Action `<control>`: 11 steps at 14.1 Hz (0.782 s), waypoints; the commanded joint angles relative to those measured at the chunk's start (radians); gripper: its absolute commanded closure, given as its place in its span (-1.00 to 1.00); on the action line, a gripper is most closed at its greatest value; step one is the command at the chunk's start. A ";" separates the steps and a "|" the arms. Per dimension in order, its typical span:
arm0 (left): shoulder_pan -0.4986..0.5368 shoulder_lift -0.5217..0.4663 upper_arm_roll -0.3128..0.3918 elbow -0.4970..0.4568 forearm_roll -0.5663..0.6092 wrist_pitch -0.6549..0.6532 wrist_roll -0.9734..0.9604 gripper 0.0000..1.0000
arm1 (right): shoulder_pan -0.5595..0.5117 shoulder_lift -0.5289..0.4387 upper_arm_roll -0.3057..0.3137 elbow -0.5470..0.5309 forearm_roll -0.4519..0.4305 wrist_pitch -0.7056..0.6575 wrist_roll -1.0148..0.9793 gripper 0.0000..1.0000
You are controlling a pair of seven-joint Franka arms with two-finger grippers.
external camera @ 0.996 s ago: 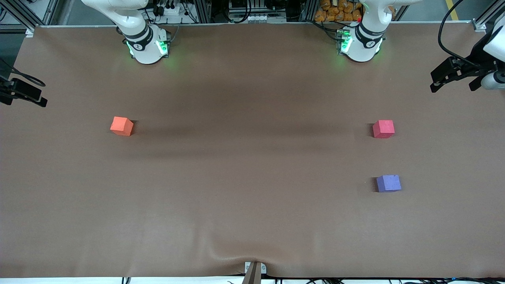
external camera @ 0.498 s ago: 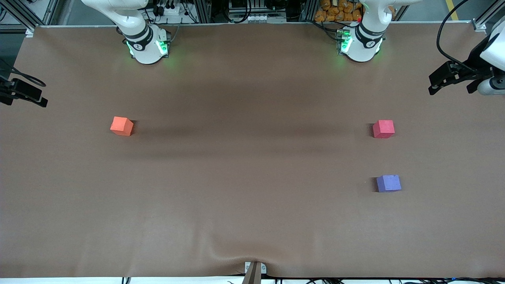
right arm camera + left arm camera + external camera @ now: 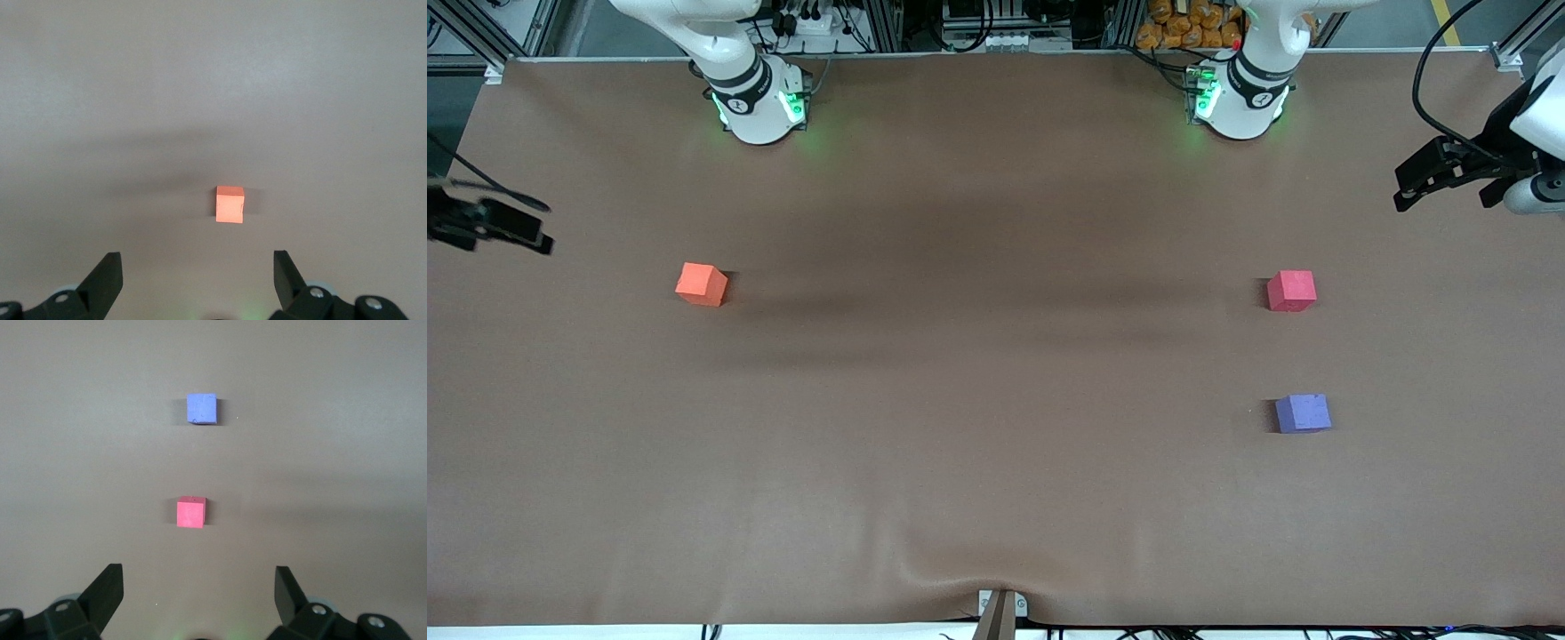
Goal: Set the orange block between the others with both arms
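Observation:
I should next pick up the orange block by its opposite sides with my right gripper. Then the block can be set between the red-pink and blue cubes.
The orange block lies alone on the brown table toward the right arm's end. Toward the left arm's end sit the red-pink cube and, nearer the front camera, the blue cube, with a gap between them. My right gripper hangs open and empty in the air at the table's end, apart from the orange block. High over its own end of the table, my left gripper is open and empty too, away from both cubes.
The brown mat covers the whole table and has a wrinkle at its front edge by a small bracket. The two green-lit arm bases stand along the edge farthest from the camera.
The right gripper has shifted a little toward the table's middle and the orange block. The left gripper has drifted slightly. The three cubes have not moved.

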 commanded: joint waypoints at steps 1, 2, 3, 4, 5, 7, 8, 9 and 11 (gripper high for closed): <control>0.008 -0.003 0.000 0.019 -0.002 -0.020 0.025 -1.00 | 0.006 0.109 -0.007 0.023 0.002 0.002 0.012 -1.00; 0.008 -0.003 0.000 0.019 -0.002 -0.019 0.025 -1.00 | -0.006 0.158 -0.008 0.023 -0.001 -0.007 0.012 -1.00; 0.008 -0.003 0.000 0.016 -0.002 -0.020 0.023 -1.00 | -0.017 0.207 -0.011 0.020 -0.001 -0.012 0.006 -1.00; 0.006 -0.005 0.001 0.015 -0.002 -0.020 0.023 -1.00 | -0.026 0.244 -0.010 0.016 0.001 -0.017 0.005 -1.00; 0.008 -0.007 0.001 0.016 -0.002 -0.031 0.023 -1.00 | -0.015 0.265 -0.010 0.004 0.002 -0.011 0.005 -1.00; 0.008 -0.011 0.003 0.018 -0.002 -0.048 0.025 -1.00 | 0.000 0.305 -0.011 -0.023 -0.004 0.000 0.005 -1.00; 0.008 -0.011 0.004 0.019 -0.002 -0.052 0.025 -1.00 | -0.012 0.327 -0.010 -0.039 -0.001 0.017 0.005 -1.00; 0.008 -0.013 0.004 0.021 -0.002 -0.053 0.025 -1.00 | -0.020 0.350 -0.010 -0.068 -0.001 0.034 0.003 -1.00; 0.008 -0.011 0.003 0.021 -0.002 -0.051 0.023 -1.00 | -0.006 0.359 -0.010 -0.137 -0.001 0.103 0.003 -1.00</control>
